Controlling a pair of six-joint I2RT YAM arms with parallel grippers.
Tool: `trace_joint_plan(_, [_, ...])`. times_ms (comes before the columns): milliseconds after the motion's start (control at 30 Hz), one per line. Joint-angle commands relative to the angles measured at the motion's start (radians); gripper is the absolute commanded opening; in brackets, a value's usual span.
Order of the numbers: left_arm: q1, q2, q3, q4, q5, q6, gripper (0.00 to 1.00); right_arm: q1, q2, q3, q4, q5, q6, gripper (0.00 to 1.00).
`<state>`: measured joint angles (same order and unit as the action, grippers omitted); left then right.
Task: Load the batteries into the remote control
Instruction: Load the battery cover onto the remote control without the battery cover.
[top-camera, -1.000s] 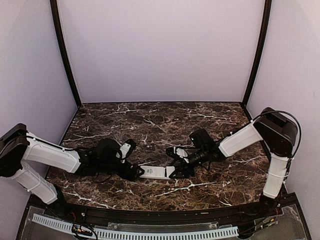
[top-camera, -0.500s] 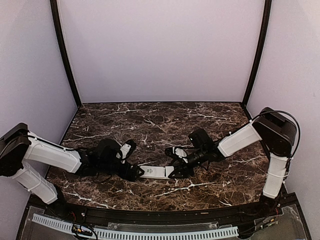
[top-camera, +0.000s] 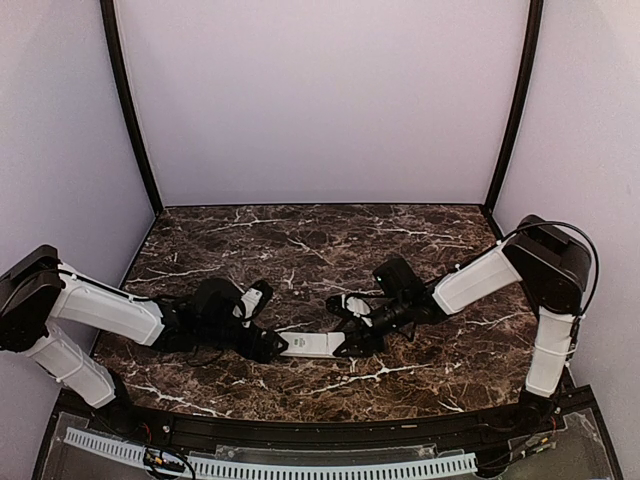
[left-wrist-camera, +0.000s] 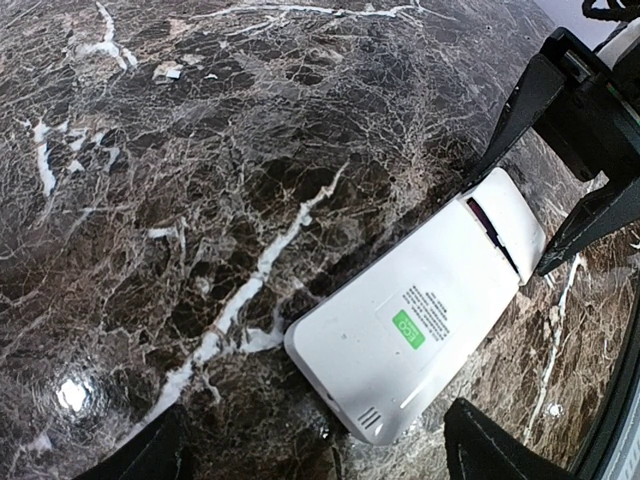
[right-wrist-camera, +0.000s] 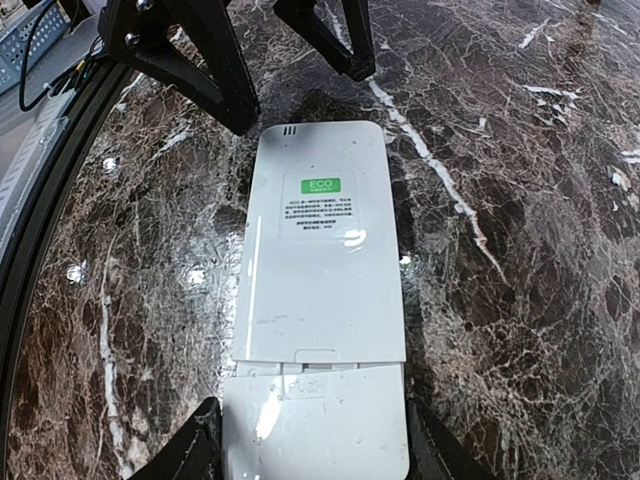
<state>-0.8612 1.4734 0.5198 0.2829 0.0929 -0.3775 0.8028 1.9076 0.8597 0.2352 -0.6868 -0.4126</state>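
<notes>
The cover (right-wrist-camera: 320, 420) is over the end of the remote and the slot is showing, so the cover would rest there, partly off. My right gripper should open now.
The white remote control (top-camera: 312, 344) lies face down on the marble table, its back with a green ECO sticker showing in the left wrist view (left-wrist-camera: 420, 320) and the right wrist view (right-wrist-camera: 320, 270). Its battery cover (right-wrist-camera: 320, 420), stamped PUSH, sits slid partly off at the right end, with a dark slot showing beside it (left-wrist-camera: 505, 215). My right gripper (top-camera: 352, 340) (right-wrist-camera: 315, 445) is shut on the cover's two long edges. My left gripper (top-camera: 272, 345) (left-wrist-camera: 325, 450) is open, its fingers straddling the remote's left end without touching. No loose batteries show.
The dark marble table (top-camera: 320, 250) has a black raised rim along its near edge (top-camera: 300, 425). Pale walls and two black posts enclose the back and sides. A few small white flecks lie on the table (left-wrist-camera: 170, 70).
My right gripper has shifted a little to the left with the cover end. The left arm and the remote's left end have hardly moved.
</notes>
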Motion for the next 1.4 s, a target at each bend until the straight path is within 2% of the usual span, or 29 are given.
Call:
trace_joint_plan(0, [0.005, 0.003, 0.017, -0.010, 0.011, 0.014, 0.86, 0.004, 0.032, -0.001, -0.046, 0.066, 0.013, 0.53])
trace_joint_plan(233, [0.005, 0.006, 0.017, -0.006, 0.017, 0.015, 0.86, 0.004, 0.031, 0.008, -0.071, 0.063, 0.002, 0.59])
trace_joint_plan(533, [0.006, 0.012, 0.017, 0.001, 0.027, 0.020, 0.87, 0.003, 0.020, 0.022, -0.093, 0.057, -0.007, 0.72])
trace_joint_plan(567, [0.005, 0.013, 0.016, 0.001, 0.029, 0.020, 0.87, 0.003, 0.018, 0.027, -0.099, 0.053, -0.008, 0.75])
trace_joint_plan(600, [0.005, 0.013, 0.016, 0.002, 0.030, 0.021, 0.87, 0.003, 0.015, 0.032, -0.104, 0.048, -0.011, 0.83])
trace_joint_plan(633, [0.006, 0.013, 0.016, 0.002, 0.031, 0.021, 0.87, 0.003, 0.010, 0.035, -0.109, 0.044, -0.012, 0.96])
trace_joint_plan(667, [0.007, 0.013, 0.016, 0.004, 0.032, 0.022, 0.87, 0.003, 0.004, 0.038, -0.113, 0.038, -0.012, 0.98])
trace_joint_plan(1133, [0.006, -0.017, 0.001, 0.021, 0.030, 0.039, 0.87, 0.003, -0.164, 0.076, -0.188, 0.031, -0.033, 0.99])
trace_joint_plan(1267, [0.007, -0.039, 0.002, 0.020, 0.017, 0.044, 0.87, 0.000, -0.281, 0.101, -0.141, 0.161, 0.042, 0.99])
trace_joint_plan(1367, [0.006, -0.068, -0.002, 0.021, 0.002, 0.045, 0.87, -0.010, -0.396, 0.075, 0.008, 0.388, 0.142, 0.99])
